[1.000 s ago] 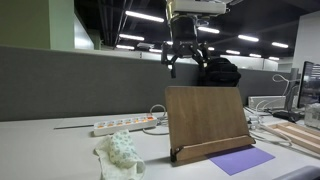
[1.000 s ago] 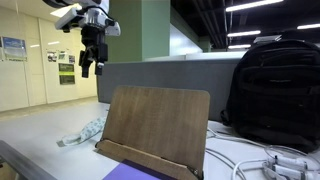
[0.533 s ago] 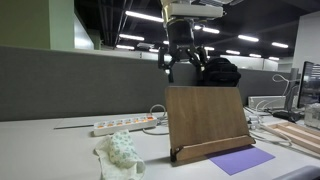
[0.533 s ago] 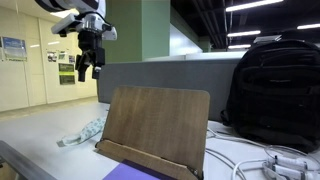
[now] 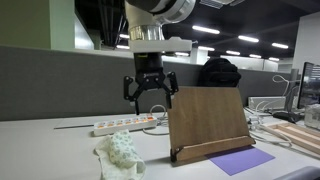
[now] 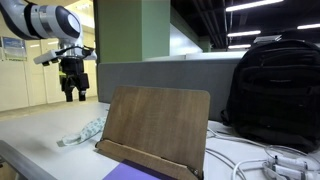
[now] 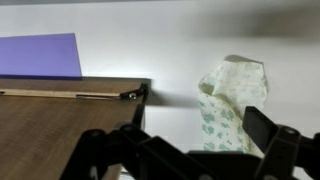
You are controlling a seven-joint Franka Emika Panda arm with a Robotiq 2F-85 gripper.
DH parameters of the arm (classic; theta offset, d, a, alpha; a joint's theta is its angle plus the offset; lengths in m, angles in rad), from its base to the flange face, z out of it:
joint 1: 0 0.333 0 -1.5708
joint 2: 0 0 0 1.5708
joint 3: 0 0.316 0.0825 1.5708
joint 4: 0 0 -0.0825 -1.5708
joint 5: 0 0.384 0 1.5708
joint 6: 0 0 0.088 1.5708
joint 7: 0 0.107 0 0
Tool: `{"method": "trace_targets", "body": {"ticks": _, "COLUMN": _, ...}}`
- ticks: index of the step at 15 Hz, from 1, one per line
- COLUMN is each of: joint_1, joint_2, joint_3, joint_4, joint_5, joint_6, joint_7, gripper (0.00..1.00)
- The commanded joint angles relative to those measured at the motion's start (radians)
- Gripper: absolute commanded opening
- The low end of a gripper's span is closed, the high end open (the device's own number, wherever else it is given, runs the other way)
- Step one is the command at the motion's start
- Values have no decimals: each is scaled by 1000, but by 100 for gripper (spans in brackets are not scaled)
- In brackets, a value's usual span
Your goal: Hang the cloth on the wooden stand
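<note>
Next, the gripper reaches the cloth and grabs its edge nearest the wooden stand, and the rest stays free to drape over the wooden stand.
A crumpled white cloth with a green print (image 5: 120, 155) lies on the white table left of the wooden stand (image 5: 207, 120). It also shows in an exterior view (image 6: 84, 132) and in the wrist view (image 7: 230, 105). The wooden stand is an upright tilted board with a front ledge, seen in both exterior views (image 6: 155, 125) and at the left of the wrist view (image 7: 60, 120). My gripper (image 5: 150, 97) hangs open and empty in the air above the cloth, to the left of the stand; it shows in the exterior view (image 6: 74, 92) and the wrist view (image 7: 195, 150).
A purple sheet (image 5: 240, 160) lies in front of the stand. A white power strip (image 5: 125, 124) and cables lie behind the cloth. A black backpack (image 6: 270, 95) stands behind the stand. A grey partition (image 5: 60, 80) runs along the back of the table.
My gripper has moved down and away from above the stand toward the cloth side. It stays open. The cloth and stand have not moved.
</note>
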Motion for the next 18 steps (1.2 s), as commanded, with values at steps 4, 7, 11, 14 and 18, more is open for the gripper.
{"method": "trace_targets", "body": {"ticks": 4, "joint_1": 83, "joint_2": 196, "joint_3": -40, "joint_4": 41, "joint_5": -117, "joint_6": 175, "joint_7": 171, "gripper": 100}}
{"method": "trace_targets", "body": {"ticks": 7, "joint_1": 88, "joint_2": 280, "joint_3": -58, "joint_4": 78, "joint_5": -40, "joint_6": 177, "joint_7": 75, "gripper": 100}}
{"method": "trace_targets", "body": {"ticks": 11, "joint_1": 97, "joint_2": 365, "joint_3": -87, "joint_4": 137, "joint_5": 34, "joint_6": 163, "joint_7": -30, "gripper": 100}}
{"method": "trace_targets", "body": {"ticks": 14, "joint_1": 120, "joint_2": 409, "joint_3": -118, "joint_4": 167, "joint_5": 34, "joint_6": 168, "joint_7": -59, "gripper": 100}}
{"method": "trace_targets", "body": {"ticks": 18, "joint_1": 160, "joint_2": 456, "joint_3": -162, "joint_4": 203, "joint_5": 14, "joint_6": 174, "joint_7": -57, "gripper": 100}}
